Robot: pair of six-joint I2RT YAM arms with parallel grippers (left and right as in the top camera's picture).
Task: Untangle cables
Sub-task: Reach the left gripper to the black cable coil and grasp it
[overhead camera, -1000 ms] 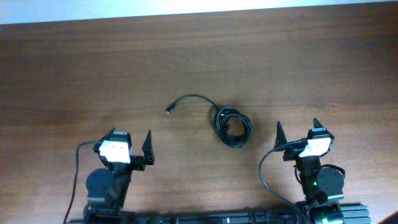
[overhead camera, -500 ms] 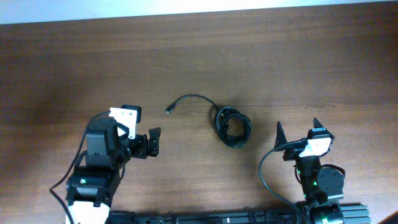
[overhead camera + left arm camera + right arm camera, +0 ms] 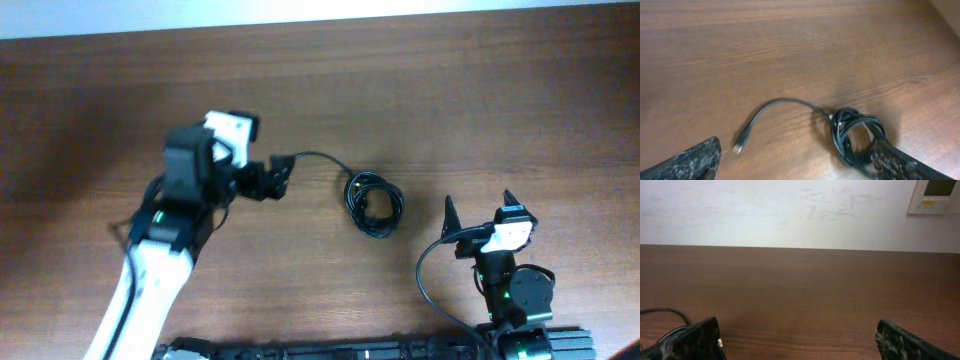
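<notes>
The coil has a side near the loose piece of cable. My left gripper will reach the coil and grab it by that side, so the coil's opposite side stays open for my right gripper to untangle.
The cables are thin black cords wound in a small coil (image 3: 374,206) on the wooden table, with one free strand arcing left (image 3: 315,155) to a small plug end. In the left wrist view the coil (image 3: 855,134) lies at lower right and the plug (image 3: 738,148) at lower left. My left gripper (image 3: 273,180) is open and hovers over the plug end; its jaws frame the plug and coil (image 3: 795,170). My right gripper (image 3: 476,208) is open and empty, right of the coil. A bit of cable (image 3: 662,312) shows at the right wrist view's left edge.
The wooden table (image 3: 450,90) stretches far and wide around the coil. A pale wall (image 3: 790,210) stands beyond its far edge, with a small wall panel (image 3: 937,195) at upper right. The right arm's thick black wire (image 3: 425,275) loops near its base.
My left arm has reached forward and right from its rest spot near the front edge to above the cable's plug end. The cables and the right arm have not moved.
</notes>
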